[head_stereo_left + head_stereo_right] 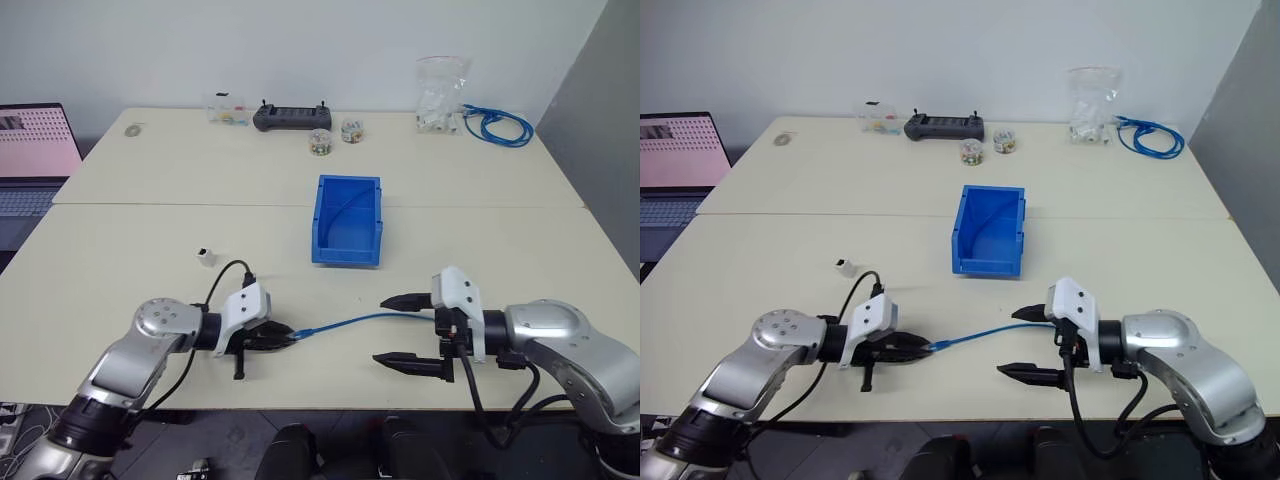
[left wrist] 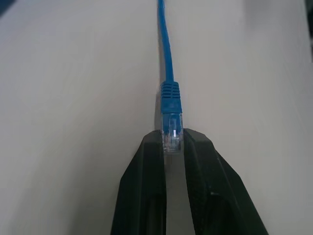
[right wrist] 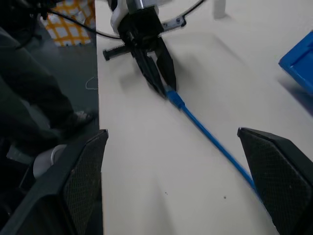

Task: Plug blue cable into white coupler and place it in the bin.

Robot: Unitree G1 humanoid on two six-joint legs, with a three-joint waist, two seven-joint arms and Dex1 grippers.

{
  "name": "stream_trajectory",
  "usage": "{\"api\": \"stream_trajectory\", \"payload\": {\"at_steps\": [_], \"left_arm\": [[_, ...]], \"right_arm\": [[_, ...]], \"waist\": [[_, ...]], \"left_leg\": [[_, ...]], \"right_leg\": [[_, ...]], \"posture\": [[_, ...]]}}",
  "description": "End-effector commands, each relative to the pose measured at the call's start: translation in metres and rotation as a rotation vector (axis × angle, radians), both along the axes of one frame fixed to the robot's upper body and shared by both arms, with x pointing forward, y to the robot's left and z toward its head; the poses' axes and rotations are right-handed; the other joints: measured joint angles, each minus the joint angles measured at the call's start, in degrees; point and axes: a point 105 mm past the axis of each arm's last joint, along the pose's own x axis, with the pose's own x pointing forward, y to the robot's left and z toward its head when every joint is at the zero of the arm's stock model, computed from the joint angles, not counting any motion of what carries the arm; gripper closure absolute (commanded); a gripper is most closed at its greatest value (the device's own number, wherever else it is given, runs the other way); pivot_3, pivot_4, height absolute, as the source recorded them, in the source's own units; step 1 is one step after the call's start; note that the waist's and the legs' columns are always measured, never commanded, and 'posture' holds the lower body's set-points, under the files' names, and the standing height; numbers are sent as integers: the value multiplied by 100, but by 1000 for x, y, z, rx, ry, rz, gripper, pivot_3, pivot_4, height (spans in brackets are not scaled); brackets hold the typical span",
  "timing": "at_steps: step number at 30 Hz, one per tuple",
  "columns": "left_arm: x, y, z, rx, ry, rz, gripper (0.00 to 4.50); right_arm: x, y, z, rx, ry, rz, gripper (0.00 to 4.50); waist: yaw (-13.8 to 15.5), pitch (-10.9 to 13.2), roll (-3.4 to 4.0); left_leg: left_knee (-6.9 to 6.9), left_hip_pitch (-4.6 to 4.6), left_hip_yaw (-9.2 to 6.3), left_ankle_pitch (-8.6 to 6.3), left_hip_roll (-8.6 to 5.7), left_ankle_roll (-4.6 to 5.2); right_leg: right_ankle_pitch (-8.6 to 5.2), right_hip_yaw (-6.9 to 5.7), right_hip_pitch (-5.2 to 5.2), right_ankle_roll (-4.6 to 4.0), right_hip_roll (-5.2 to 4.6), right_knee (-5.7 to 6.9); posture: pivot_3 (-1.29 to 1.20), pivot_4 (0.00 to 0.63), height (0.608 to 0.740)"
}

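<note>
Next, my right gripper picks up the blue cable (image 1: 365,321) by its boot (image 1: 303,333), which sticks out beside my left gripper's fingers. Those fingers cover the clear plug.
The blue cable (image 1: 365,321) lies across the near table between my two hands. My left gripper (image 1: 287,337) is shut on its clear plug (image 2: 172,133), which sticks out from between the fingertips, with the blue boot and cable (image 2: 166,54) running away from them. My right gripper (image 1: 382,329) hovers open beside the cable's middle, its far finger close to it. The white coupler (image 1: 206,257) stands alone on the table, beyond my left hand. The bin (image 1: 346,254) sits at the table's centre, beyond both grippers.
At the back of the table are a coiled blue cable bundle (image 1: 497,126), a clear bag (image 1: 440,92), a black controller (image 1: 291,117) and small jars (image 1: 320,142). A laptop (image 1: 35,150) stands off the left edge. The table's near edge runs just under both hands.
</note>
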Motion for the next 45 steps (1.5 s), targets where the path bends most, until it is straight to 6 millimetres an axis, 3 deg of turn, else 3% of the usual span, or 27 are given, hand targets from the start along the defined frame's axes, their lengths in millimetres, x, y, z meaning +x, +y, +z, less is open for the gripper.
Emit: {"api": "stream_trajectory", "payload": {"at_steps": [1,6,13,23,30,33,45], "left_arm": [[4,-26,42,-190,67,-35,4254],[10,-48,72,-336,167,-65,4254],[3,-62,102,-493,332,-132,4254],[-16,-62,107,-509,418,-176,4254],[-20,-62,103,-503,431,-161,4254],[-20,-62,103,-504,431,-161,4254],[-19,-62,102,-504,413,-157,4254]], "right_arm": [[-25,-3,12,90,99,27,0],[-34,-8,15,150,183,-36,0],[-13,-6,26,279,192,-161,0],[4,15,56,459,234,-102,0],[6,27,59,489,264,-55,0],[6,30,59,494,277,-40,473],[0,31,58,489,304,-5,3312]], "waist": [[15,0,-1],[-31,-1,-5],[-48,-1,-5],[-28,-1,-5],[-27,-1,-5],[-26,-1,-5],[-27,-1,-5]], "left_leg": [[0,1,-1,0,0,0],[4,-3,4,0,-4,1],[3,5,6,1,3,0],[2,4,8,2,0,0],[1,3,9,2,-1,0],[1,2,9,2,-1,0],[0,2,10,2,-1,0]], "right_leg": [[0,0,1,0,0,1],[1,4,2,2,2,0],[1,11,1,3,7,5],[1,15,0,2,4,3],[1,16,-1,1,3,2],[1,16,-2,1,3,3],[1,16,-2,1,3,2]], "posture": [[0,150,740],[0,150,740],[0,150,740],[0,150,740],[0,150,740],[0,150,740],[0,150,740]]}}
